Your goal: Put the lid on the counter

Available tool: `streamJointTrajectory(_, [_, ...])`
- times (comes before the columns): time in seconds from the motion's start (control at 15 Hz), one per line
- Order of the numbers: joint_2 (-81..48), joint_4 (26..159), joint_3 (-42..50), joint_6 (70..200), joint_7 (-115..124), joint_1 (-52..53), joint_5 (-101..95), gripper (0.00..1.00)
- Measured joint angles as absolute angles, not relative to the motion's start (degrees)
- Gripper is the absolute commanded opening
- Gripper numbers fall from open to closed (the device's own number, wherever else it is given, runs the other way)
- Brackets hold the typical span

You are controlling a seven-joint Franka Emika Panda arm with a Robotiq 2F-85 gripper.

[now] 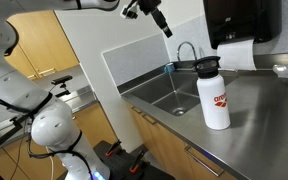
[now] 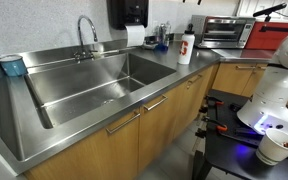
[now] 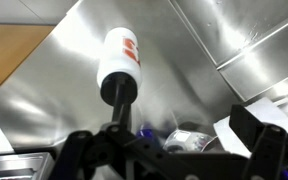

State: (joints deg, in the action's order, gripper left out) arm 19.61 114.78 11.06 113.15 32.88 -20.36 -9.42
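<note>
My gripper takes hold of the black lid's raised top handle from above next, which leaves the lid's bottom free to sit on the counter.
The small black lid [image 1: 208, 66] sits screwed on top of the white bottle with a red logo [image 1: 215, 100]. The bottle stands upright on the steel counter [image 1: 259, 130], right of the sink. Both also show in an exterior view, the lid [image 2: 188, 35] on the bottle [image 2: 187, 49], far along the counter [image 2: 199, 68]. In the wrist view the lid [image 3: 117, 90] and bottle [image 3: 120, 55] lie ahead of the jaws. My gripper [image 1: 164, 24] hangs high in the air, above and left of the bottle, apart from it. Its fingers [image 3: 169, 150] are spread wide with nothing between them.
The sink basin [image 2: 104, 85] with its faucet [image 1: 187, 50] is set in the counter. A black paper dispenser [image 1: 239, 20] and a paper roll [image 1: 234, 55] are behind the bottle. A toaster oven [image 2: 224, 30] stands at the counter's far end. A blue cup [image 2: 12, 66] sits by the sink.
</note>
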Motion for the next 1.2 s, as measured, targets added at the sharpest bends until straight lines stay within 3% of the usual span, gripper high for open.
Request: streamJointTrajectory(1.2, [7.96,115.73,16.74,119.05,48.36,-24.78,-10.22,1.00])
